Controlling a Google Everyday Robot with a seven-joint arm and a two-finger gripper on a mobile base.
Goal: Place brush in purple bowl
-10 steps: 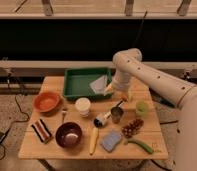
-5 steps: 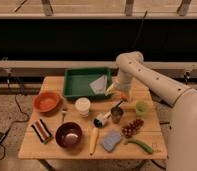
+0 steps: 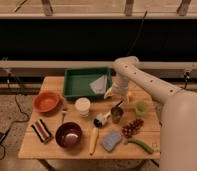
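Observation:
The brush's round head should stay free to enter the purple bowl (image 3: pixel 69 134), so the robot's gripper will next grab the brush by its slim handle.
The brush (image 3: pixel 103 118) lies on the wooden table, its round white-and-dark head towards the front and its slim handle pointing back right, next to a small metal cup (image 3: pixel 117 114). The purple bowl (image 3: pixel 69 134) stands at the front left, about a bowl's width from the brush head. My gripper (image 3: pixel 118 95) hangs over the table just behind the brush handle, in front of the green tray. Its yellowish fingers (image 3: pixel 109 93) are spread and hold nothing.
A green tray (image 3: pixel 74 90) with white paper (image 3: pixel 98 84) stands at the back. Also on the table are an orange bowl (image 3: pixel 46 101), a white cup (image 3: pixel 82 106), a green cup (image 3: pixel 141 108), grapes (image 3: pixel 132 127), a yellow vegetable (image 3: pixel 94 140), a blue sponge (image 3: pixel 111 141) and a striped item (image 3: pixel 41 131).
My gripper has come down a little towards the table, closer to the brush handle. The objects have not moved.

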